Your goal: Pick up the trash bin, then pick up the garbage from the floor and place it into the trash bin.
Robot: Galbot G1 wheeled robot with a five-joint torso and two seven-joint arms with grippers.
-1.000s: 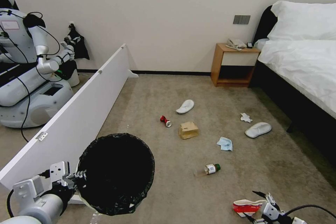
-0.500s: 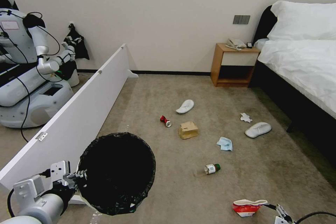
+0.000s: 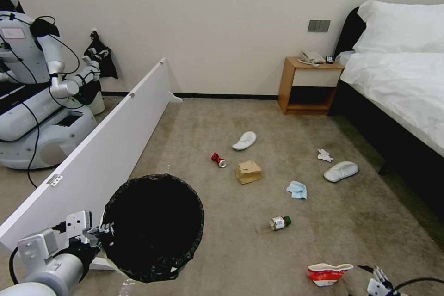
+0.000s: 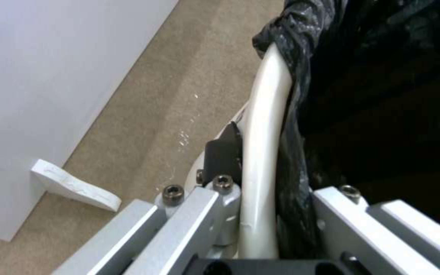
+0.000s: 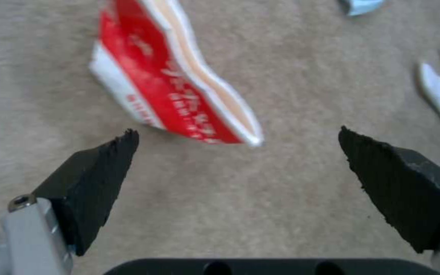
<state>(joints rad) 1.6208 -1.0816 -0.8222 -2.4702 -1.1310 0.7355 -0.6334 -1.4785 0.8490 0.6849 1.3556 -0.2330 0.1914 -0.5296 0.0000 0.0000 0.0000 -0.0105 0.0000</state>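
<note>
My right gripper pinches the red-white packet across its raised open edge next, since that edge is narrow, while the packet's printed side spreads broad.
The trash bin, white with a black bag over its rim, hangs at lower left above the floor. My left gripper is shut on its rim. Near the bottom right, my right gripper stands open, just right of a red-white crumpled packet. In the right wrist view the packet lies on the carpet just beyond the spread fingertips. Further garbage lies ahead: a red can, a cardboard box, a blue mask, a green-capped bottle, a tissue and two slippers.
A long white board runs along the left, its foot close to the bin. Another robot stands behind it. A wooden nightstand and a bed close off the far right.
My right gripper has drawn back toward the bottom right, away from the packet, which stays on the carpet. The bin and left gripper have hardly moved.
</note>
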